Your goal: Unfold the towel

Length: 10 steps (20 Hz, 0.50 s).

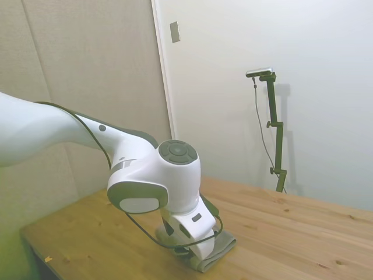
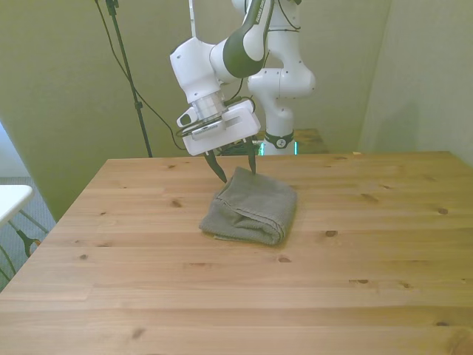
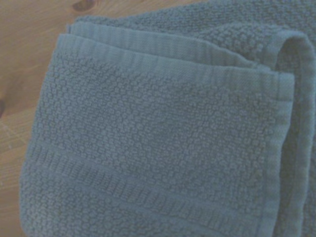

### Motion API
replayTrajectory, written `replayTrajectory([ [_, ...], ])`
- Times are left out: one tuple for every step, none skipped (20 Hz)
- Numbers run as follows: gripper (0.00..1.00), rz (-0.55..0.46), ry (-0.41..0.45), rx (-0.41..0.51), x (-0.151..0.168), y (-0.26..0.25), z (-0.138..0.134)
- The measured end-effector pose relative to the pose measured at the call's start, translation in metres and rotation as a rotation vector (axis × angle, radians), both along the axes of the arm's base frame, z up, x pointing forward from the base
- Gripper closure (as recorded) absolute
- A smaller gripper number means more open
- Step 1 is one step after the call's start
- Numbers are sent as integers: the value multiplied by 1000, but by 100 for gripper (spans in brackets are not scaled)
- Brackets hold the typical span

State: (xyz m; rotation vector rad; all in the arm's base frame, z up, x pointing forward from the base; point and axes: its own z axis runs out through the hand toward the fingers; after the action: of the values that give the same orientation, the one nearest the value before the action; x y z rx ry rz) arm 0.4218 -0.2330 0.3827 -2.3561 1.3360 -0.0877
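Observation:
The gripper should next grab the towel's hemmed corner [image 3: 283, 88] to unfold the towel, as the towel's top layer stands slightly open there while the rest lies flat.
The grey-green towel [image 2: 251, 207] lies folded in thick layers on the wooden table [image 2: 355, 266], near the middle. In the side view only its near edge [image 1: 217, 252] shows under the arm. My gripper [image 2: 236, 170] hangs open just above the towel's far corner, its two dark fingertips [image 2: 220, 173] spread apart with that corner between or just below them. Whether they touch the cloth is unclear. The wrist view is filled by the towel [image 3: 158, 138], showing a folded top layer with a hemmed edge and a strip of bare wood beside it.
The robot's base [image 2: 279, 81] stands behind the table's far edge. Bare wood surrounds the towel on all sides. A white object [image 2: 11, 200] sits off the table at the front view's left.

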Motion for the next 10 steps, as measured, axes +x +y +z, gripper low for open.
replayTrajectory([
  [100, 3, 5, 1, 0, 0, -3],
  [100, 4, 8, 2, 1, 0, -5],
  [100, 5, 10, 2, 1, 0, -6],
  [100, 5, 11, 2, 1, 0, -7],
  [100, 5, 11, 4, 1, -1, -8],
  [100, 5, 8, 8, 2, 0, -8],
  [100, 7, 1, 14, 2, 0, -8],
  [100, 10, -3, 16, 2, 0, -8],
  [100, 13, -5, 16, 2, 0, -9],
  [100, 15, -7, 17, 3, 0, -9],
])
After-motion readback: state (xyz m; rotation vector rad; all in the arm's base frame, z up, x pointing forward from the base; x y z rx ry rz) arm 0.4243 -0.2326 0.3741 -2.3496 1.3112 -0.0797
